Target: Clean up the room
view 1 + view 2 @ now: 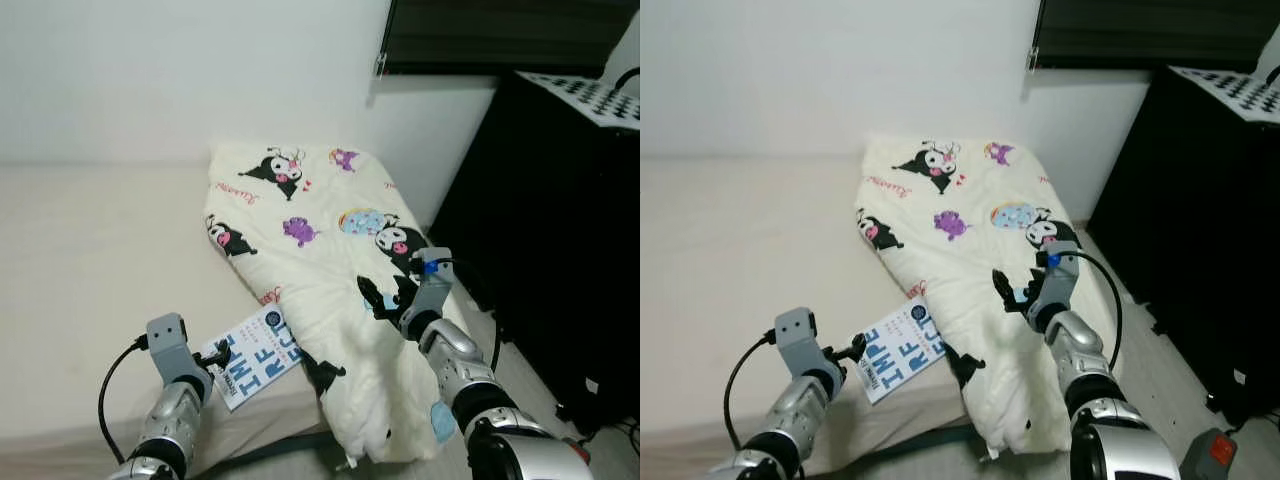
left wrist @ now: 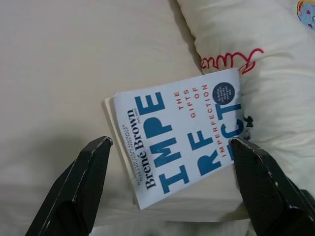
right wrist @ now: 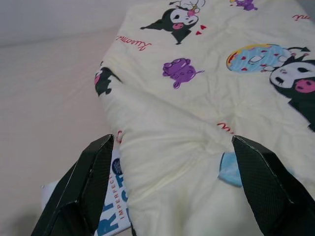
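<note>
The book has the blanket against its other end, so my left gripper should next grab the book by the bare edge (image 1: 218,380) (image 2: 126,153) beside the author's name.
A white book (image 1: 255,355) with big blue letters lies on the bed near its front edge, one side tucked under the blanket. My left gripper (image 1: 214,356) hovers open just left of the book; in the left wrist view the book (image 2: 182,142) lies between the spread fingers (image 2: 88,172), untouched. A cream blanket (image 1: 320,230) with cartoon prints lies across the bed's right side and hangs over the front corner. My right gripper (image 1: 388,294) is open just above the blanket's middle, holding nothing.
The bed's beige sheet (image 1: 90,250) stretches left, with a white wall behind it. A tall black cabinet (image 1: 570,220) stands close on the right, a dotted white board (image 1: 590,95) on top. A narrow strip of floor (image 1: 530,370) runs between bed and cabinet.
</note>
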Controlling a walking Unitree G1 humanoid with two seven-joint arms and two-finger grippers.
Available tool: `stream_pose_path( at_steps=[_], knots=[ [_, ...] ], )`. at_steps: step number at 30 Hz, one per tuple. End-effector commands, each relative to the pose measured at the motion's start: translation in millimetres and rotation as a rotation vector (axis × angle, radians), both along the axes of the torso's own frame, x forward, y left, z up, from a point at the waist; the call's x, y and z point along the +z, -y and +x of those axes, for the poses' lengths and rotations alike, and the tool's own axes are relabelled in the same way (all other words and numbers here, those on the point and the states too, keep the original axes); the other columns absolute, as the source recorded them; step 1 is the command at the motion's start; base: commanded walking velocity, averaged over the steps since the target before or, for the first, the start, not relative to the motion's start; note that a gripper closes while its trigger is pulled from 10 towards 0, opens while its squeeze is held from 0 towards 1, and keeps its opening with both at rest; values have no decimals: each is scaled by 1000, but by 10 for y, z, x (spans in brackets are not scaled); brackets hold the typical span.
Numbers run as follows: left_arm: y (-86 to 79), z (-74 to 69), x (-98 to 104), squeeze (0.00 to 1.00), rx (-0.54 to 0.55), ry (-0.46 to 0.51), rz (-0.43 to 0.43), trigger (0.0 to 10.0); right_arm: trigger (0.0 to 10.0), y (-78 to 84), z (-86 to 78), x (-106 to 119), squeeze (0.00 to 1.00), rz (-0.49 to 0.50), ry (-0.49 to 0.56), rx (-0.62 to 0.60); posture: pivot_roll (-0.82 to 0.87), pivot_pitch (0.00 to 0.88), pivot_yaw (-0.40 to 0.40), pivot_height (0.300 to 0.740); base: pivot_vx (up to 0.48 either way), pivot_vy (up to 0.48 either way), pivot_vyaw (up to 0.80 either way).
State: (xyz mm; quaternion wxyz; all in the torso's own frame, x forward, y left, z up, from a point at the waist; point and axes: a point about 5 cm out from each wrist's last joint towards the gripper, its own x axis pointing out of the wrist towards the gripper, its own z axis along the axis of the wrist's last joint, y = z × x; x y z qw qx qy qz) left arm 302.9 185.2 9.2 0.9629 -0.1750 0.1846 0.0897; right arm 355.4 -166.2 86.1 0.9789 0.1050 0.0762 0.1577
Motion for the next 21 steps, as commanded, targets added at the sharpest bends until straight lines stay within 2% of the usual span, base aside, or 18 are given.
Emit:
stream_pose_path(
  at_steps=[1, 18, 21],
  knots=[
    [58, 35, 33, 0, -13, 17, -5, 10000, 10000, -5, 2, 26, 0, 23, 16, 3, -105, 66, -72, 635, 0, 0, 0],
    [107, 62, 68, 0, -30, 45, -17, 10000, 10000, -59, 3, 114, 0, 46, 72, 42, -109, 104, -63, 580, 0, 0, 0],
    [142, 65, 76, 0, -29, 64, -58, 10000, 10000, -86, -10, 133, 0, 57, 89, 54, -110, 128, -59, 570, 0, 0, 0]
  ],
)
